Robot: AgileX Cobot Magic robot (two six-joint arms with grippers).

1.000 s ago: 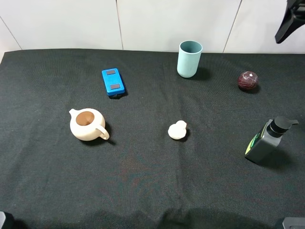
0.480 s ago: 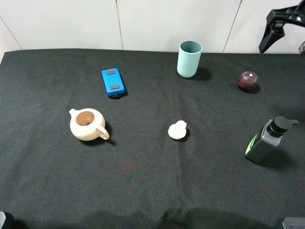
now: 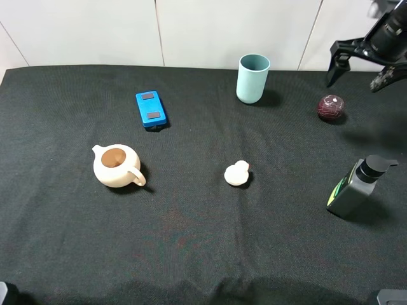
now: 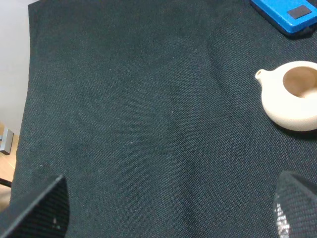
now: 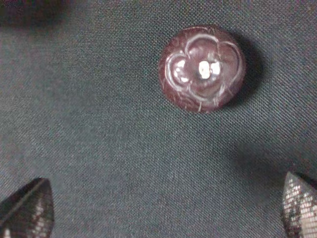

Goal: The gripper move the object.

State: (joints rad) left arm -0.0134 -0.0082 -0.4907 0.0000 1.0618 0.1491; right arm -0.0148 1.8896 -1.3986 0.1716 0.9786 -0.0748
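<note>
My right gripper takes hold of the maroon ball (image 3: 331, 107) by its rounded sides next to move it across the cloth beside the blue box (image 3: 151, 109).
The small glossy dark maroon ball (image 3: 331, 107) lies on the black cloth at the far right, right of the cup. It also shows in the right wrist view (image 5: 202, 68), with a whitish glint on top. My right gripper (image 3: 357, 62) hangs above and just behind it, fingers (image 3: 333, 63) splayed open and empty. In the right wrist view the gripper (image 5: 163, 208) has its fingertips (image 5: 27, 208) wide apart, the ball lying ahead of them. My left gripper (image 4: 168, 208) is open and empty over bare cloth near the teapot.
A light blue cup (image 3: 252, 77) stands left of the ball. A dark pump bottle (image 3: 356, 186) stands at the right front. A white lumpy figurine (image 3: 237, 173), a cream teapot (image 3: 116, 165) and a blue box (image 3: 151, 109) lie further left.
My right gripper has come down and to the left from the top right corner, and now hangs just above the ball. Nothing on the cloth has moved.
</note>
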